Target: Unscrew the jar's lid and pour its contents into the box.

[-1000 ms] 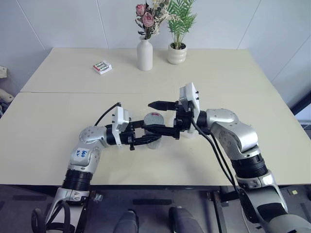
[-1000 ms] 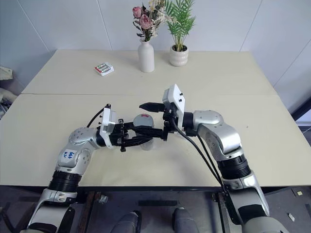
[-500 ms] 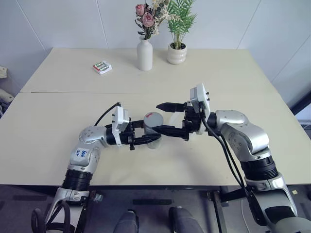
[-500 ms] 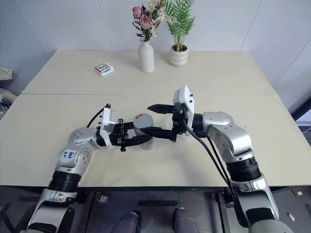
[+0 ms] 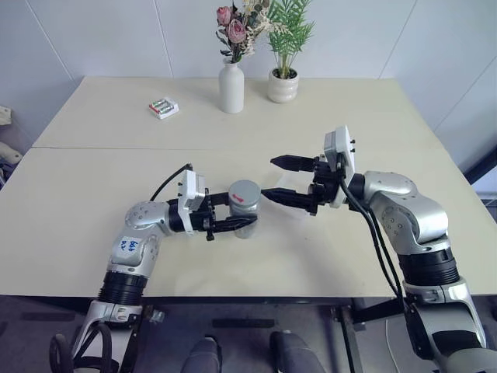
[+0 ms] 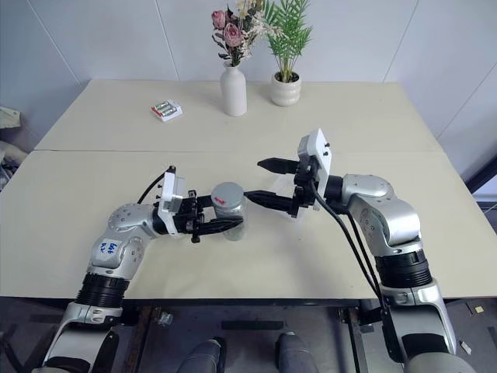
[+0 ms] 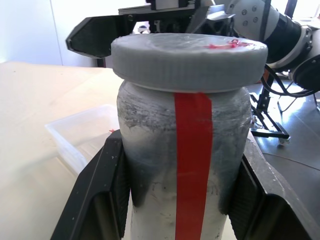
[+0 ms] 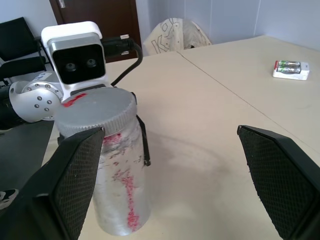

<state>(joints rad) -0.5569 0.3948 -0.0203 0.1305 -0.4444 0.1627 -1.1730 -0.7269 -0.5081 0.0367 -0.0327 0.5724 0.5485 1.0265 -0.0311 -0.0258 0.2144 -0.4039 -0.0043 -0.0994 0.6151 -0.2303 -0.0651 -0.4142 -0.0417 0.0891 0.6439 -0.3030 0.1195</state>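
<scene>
My fingers stop short of the grey lid [image 5: 245, 192], so closing now would miss it. My right gripper moves toward the lid first, then closes on it.
The silvery jar [image 5: 245, 210] with a red stripe stands upright just above the table's middle, and my left gripper [image 5: 241, 213] is shut on its body from the left. Its grey lid [image 5: 245, 192] sits on top, marked with red [image 7: 187, 55]. My right gripper [image 5: 269, 176] hangs open just right of the jar, pointing left, both fingers about level with each other, one farther back; neither touches it. In the right wrist view the jar [image 8: 117, 195] stands at the left, partly hidden by the left finger. The clear box [image 7: 80, 130] lies on the table behind the jar in the left wrist view.
A white vase of flowers [image 5: 231, 87] and a small potted plant [image 5: 283, 84] stand at the table's far edge. A white-and-red battery pack [image 5: 164, 107] lies at the far left. A seam crosses the table [image 5: 93, 148] behind the arms.
My open right gripper has drawn back to the right, off the lid, which stays on the jar. The left gripper and jar have not moved.
</scene>
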